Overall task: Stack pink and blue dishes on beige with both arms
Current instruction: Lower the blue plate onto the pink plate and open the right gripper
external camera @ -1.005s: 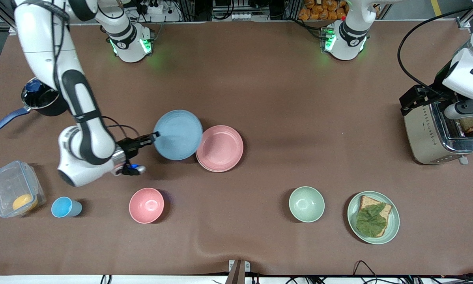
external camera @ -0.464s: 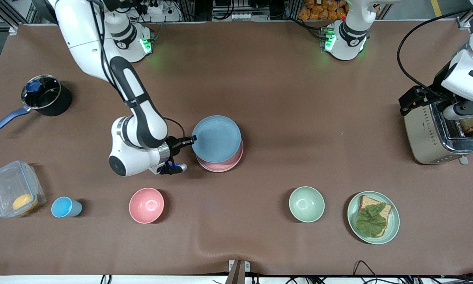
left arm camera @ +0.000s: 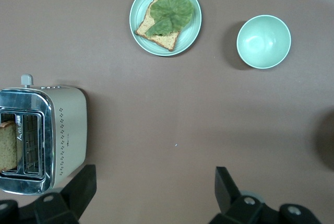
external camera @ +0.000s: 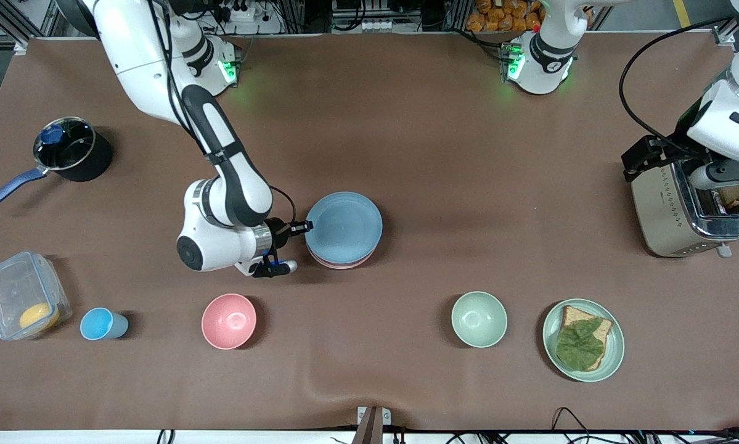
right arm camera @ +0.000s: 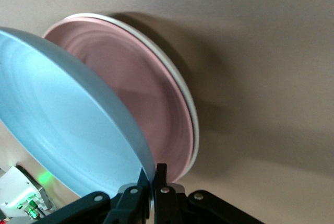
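Observation:
I should open my right gripper now, because the blue plate's lower edge (external camera: 344, 260) is over the pink plate (external camera: 344, 264) and the blue plate would lie stacked.
My right gripper (external camera: 302, 227) is shut on the rim of the light blue plate (external camera: 344, 227), holding it over the pink plate (external camera: 344, 264) near the table's middle. In the right wrist view the blue plate (right arm camera: 62, 130) tilts above the pink plate (right arm camera: 151, 109), which lies on the cream-beige plate (right arm camera: 192, 110); only the beige rim shows. The right gripper (right arm camera: 153, 178) pinches the blue rim there. My left gripper (left arm camera: 154, 187) hangs open and waits over the toaster (external camera: 683, 206) at the left arm's end of the table, nothing between its fingers.
A deep pink bowl (external camera: 228, 320), a small blue cup (external camera: 101, 324) and a clear box (external camera: 21, 296) stand nearer the front camera toward the right arm's end. A black pot (external camera: 70, 151) stands farther back. A green bowl (external camera: 479, 319) and a green plate with bread (external camera: 583, 340) lie toward the left arm's end.
My right arm carried the blue plate sideways toward the left arm's end, from beside the pink plate to directly over it, and lowered it. The left arm has not moved.

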